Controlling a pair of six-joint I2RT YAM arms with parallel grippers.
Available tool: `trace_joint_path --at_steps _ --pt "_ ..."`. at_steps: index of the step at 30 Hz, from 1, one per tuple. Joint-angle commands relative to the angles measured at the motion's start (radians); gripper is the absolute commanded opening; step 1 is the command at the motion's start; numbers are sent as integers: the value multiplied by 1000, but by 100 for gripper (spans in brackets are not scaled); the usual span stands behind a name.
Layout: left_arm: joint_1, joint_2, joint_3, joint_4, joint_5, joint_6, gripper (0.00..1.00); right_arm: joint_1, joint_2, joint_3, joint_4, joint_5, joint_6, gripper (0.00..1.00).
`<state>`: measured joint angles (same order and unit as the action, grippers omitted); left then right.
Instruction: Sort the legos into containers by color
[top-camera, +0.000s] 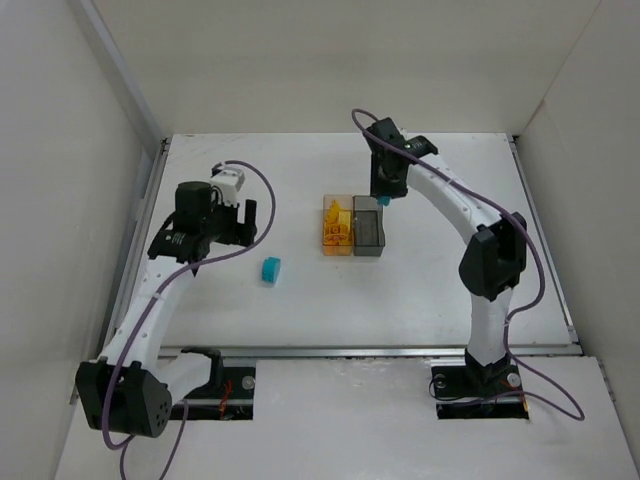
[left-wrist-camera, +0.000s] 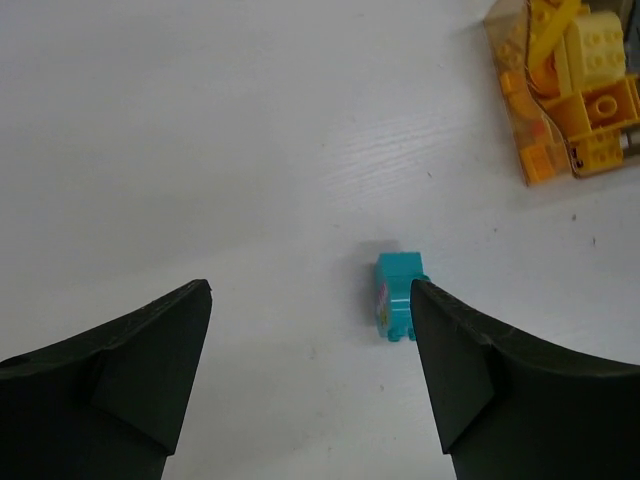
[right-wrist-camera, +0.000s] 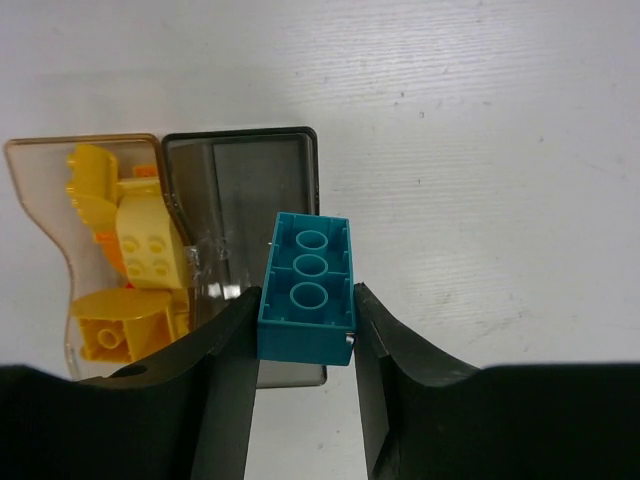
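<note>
The teal brick has its outer edge (right-wrist-camera: 350, 270) over the container's side rim (right-wrist-camera: 317, 175), so my right gripper should move it about 3 cm to the left, over the grey container, and lower it about 7 cm before opening.
My right gripper (right-wrist-camera: 305, 305) is shut on a teal lego brick (right-wrist-camera: 308, 275), hollow underside facing the camera. It hangs over the far right corner of the smoky grey container (right-wrist-camera: 240, 190), which holds nothing I can see. The joined amber container (right-wrist-camera: 40, 210) holds several yellow and orange legos (right-wrist-camera: 145, 240). From above, the right gripper (top-camera: 385, 196) is at the grey box's (top-camera: 369, 228) far end, beside the amber box (top-camera: 338, 230). A second teal lego (left-wrist-camera: 395, 297) lies on the table by the right fingertip of my open left gripper (left-wrist-camera: 310, 290). From above, this lego (top-camera: 271, 270) lies near the left gripper (top-camera: 250, 215).
White walls enclose the white table (top-camera: 450, 280) on the left, back and right. The amber container's corner (left-wrist-camera: 565, 100) shows at the top right of the left wrist view. Purple cables trail along both arms.
</note>
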<state>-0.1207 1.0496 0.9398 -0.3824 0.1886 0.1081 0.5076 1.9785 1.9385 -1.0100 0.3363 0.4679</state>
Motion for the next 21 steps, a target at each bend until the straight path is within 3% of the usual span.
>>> trace_joint_path --at_steps 1,6,12,13,17,21 --pt "-91 35 57 -94 84 129 82 -1 60 37 34 -69 -78 0" --pt "-181 84 31 -119 86 217 87 -11 115 37 59 -120 -101 0" --pt "-284 203 -9 -135 -69 263 87 -11 137 17 93 -175 -101 0" --pt "-298 219 -18 -148 -81 263 87 -11 146 17 93 -189 -110 12" --pt "-323 283 -18 -168 -116 272 88 -11 181 40 93 -239 -110 44" --pt "-323 293 -58 -154 -178 285 89 0 168 20 93 -252 -121 64"
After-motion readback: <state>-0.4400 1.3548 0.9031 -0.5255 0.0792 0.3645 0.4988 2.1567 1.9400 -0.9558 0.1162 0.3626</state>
